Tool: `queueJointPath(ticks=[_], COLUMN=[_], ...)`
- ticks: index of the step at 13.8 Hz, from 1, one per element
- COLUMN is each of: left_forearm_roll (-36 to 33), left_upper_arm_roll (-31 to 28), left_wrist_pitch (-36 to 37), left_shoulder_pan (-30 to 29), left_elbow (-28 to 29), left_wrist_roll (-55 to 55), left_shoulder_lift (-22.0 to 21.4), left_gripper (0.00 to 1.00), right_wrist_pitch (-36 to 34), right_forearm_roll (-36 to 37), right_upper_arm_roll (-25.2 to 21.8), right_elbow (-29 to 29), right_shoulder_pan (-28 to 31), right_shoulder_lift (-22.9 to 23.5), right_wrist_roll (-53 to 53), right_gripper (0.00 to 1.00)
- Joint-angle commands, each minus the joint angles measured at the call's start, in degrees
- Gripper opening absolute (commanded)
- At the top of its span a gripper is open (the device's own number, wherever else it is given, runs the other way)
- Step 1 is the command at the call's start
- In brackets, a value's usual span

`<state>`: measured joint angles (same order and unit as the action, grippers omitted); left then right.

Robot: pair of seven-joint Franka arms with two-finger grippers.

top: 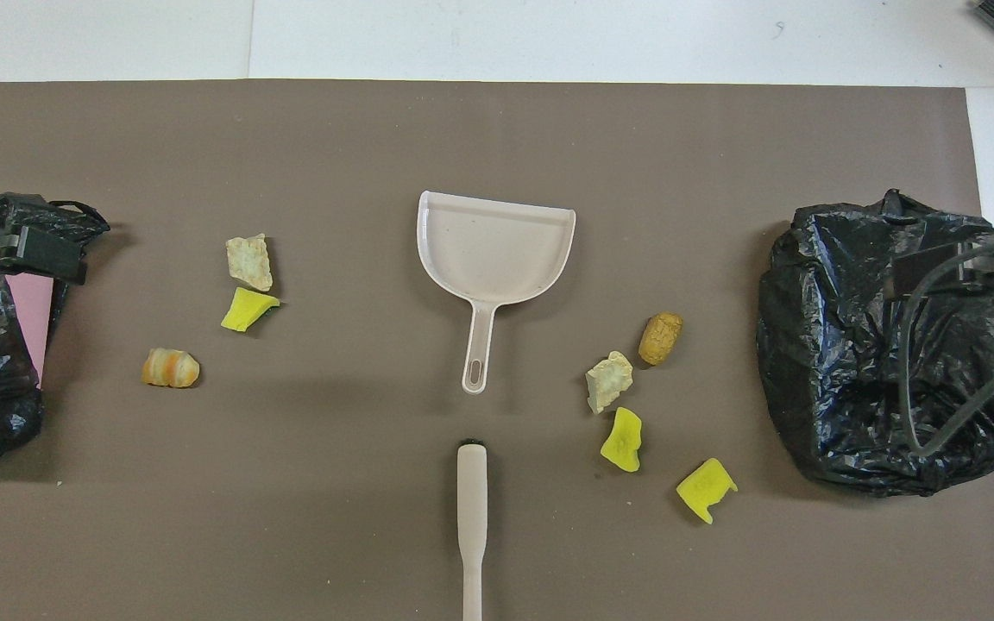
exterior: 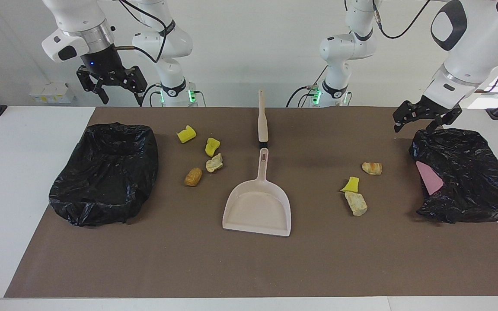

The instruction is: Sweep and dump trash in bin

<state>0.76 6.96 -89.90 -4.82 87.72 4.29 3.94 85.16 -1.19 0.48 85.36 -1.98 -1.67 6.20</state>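
The brush's broad head [top: 473, 485] has to stay free for sweeping, so my left gripper will next grab the brush by its thin handle [top: 473, 590], just behind the head.
Several pieces of trash lie on the brown mat. Toward the right arm's end are two yellow wedges [exterior: 186, 134] [exterior: 212, 147], a beige lump [exterior: 214, 163] and a brown lump [exterior: 193, 176]. Toward the left arm's end are a golden crusty lump [exterior: 371, 168], a yellow wedge [exterior: 351, 185] and a beige lump [exterior: 356, 203]. A beige dustpan [exterior: 257, 207] lies mid-table, handle toward the robots. The brush [exterior: 262, 116] lies in line with it, nearer the robots. One bag-lined bin [exterior: 80, 207] stands at the right arm's end, another [exterior: 482, 203] at the left arm's. My right gripper [exterior: 120, 96] hangs open and empty above the first bin. My left gripper [exterior: 415, 125] is open and empty over the second bin's rim.
A pink patch [exterior: 429, 178] shows through the bag of the bin at the left arm's end. The brown mat [exterior: 249, 268] covers most of the white table [exterior: 11, 181]. White table shows past both bins.
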Motion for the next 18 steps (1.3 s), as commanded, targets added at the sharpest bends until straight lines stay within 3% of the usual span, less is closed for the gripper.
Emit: queueJointPath(ticks=[1,18], left_forearm_roll=[-0.9,-0.9], left_upper_arm_roll=[-0.2,-0.1], left_wrist_pitch=[1.3,0.4], left_shoulder_pan=[0.2,0.2], left_elbow=[-0.9,0.5], left_wrist_roll=[0.7,0.6], left_shoulder_lift=[0.2,-0.2], left_gripper=[1.00,1.00], right_wrist_pitch=[-0.4,-0.3], right_forearm_roll=[-1.2,-1.2], right_upper_arm_roll=[0.3,0.3], right_elbow=[0.9,0.9], right_shoulder_pan=[0.8,0.9], right_shoulder_lift=[-1.1,-1.1], right_wrist_roll=[-1.5,-1.5], right_gripper=[1.00,1.00])
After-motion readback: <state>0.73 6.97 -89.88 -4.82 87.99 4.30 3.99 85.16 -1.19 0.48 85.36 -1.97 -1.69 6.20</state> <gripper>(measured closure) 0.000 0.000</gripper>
